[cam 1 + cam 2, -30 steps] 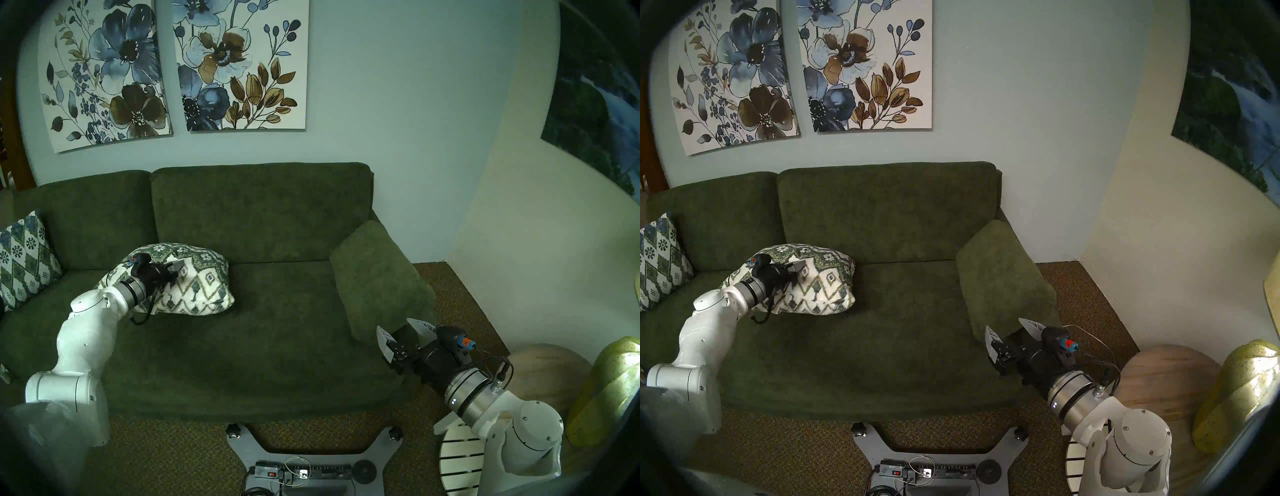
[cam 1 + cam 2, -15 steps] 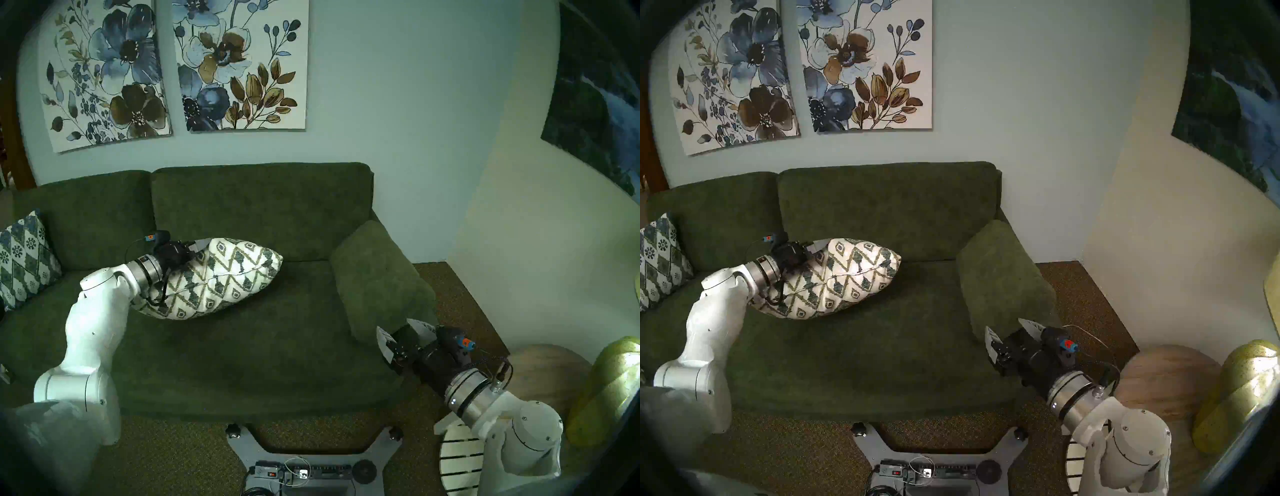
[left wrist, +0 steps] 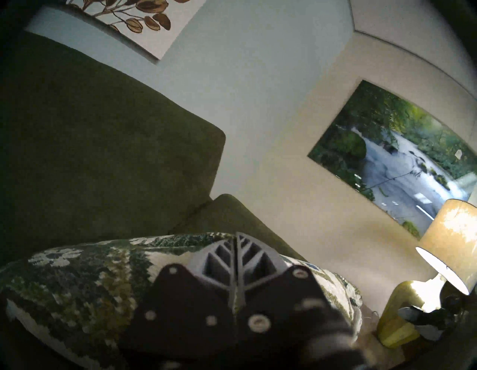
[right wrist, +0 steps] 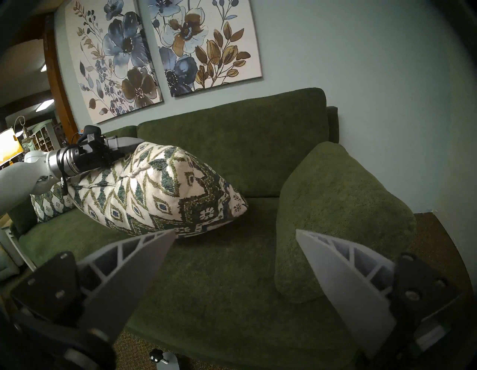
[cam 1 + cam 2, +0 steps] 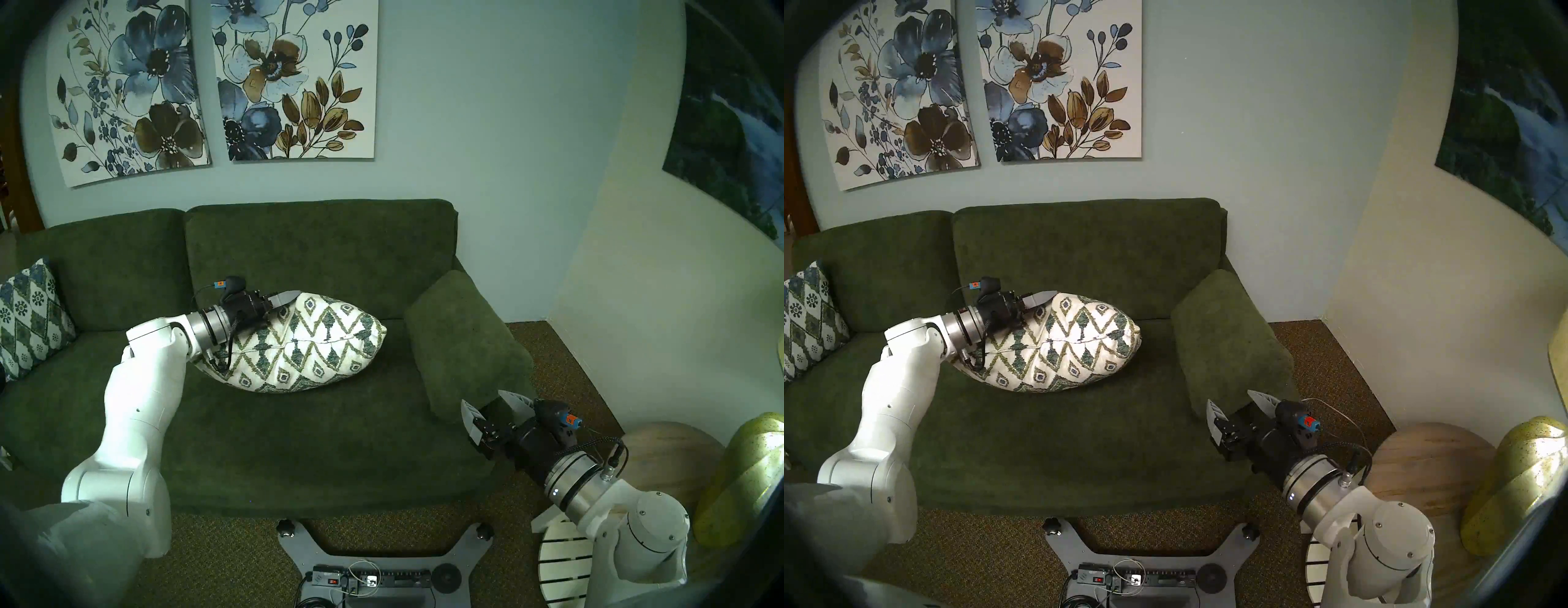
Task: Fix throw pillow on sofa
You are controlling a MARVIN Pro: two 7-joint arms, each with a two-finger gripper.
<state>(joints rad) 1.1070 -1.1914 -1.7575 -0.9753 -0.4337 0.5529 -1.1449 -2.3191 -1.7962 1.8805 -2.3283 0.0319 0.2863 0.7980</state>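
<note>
The throw pillow's lower edge still slants above the sofa seat, so it's too early to let go. My left gripper should keep hold of the pillow and move down about 10 cm first, then open.
The throw pillow [image 5: 303,346], cream with green and blue zigzags, hangs over the middle of the dark green sofa [image 5: 322,263], its lower edge near the seat. It also shows in the other head view [image 5: 1059,344], the left wrist view [image 3: 85,279] and the right wrist view [image 4: 160,191]. My left gripper [image 5: 292,296] is shut on the pillow's upper left edge; its fingers [image 3: 236,258] are pressed together on the fabric. My right gripper [image 5: 492,403] is open and empty by the front of the right armrest [image 5: 462,339]; it is open in its wrist view [image 4: 235,235] too.
A second, bluer lattice pillow [image 5: 27,318] leans at the sofa's left end. A round wooden side table [image 5: 674,454] and a yellow-green lamp base [image 5: 742,475] stand at the right. My base plate [image 5: 382,564] with cables lies on the brown carpet in front.
My left gripper has lifted the pillow off the seat and carried it to the right, toward the armrest, turning it on edge. The right arm has not moved.
</note>
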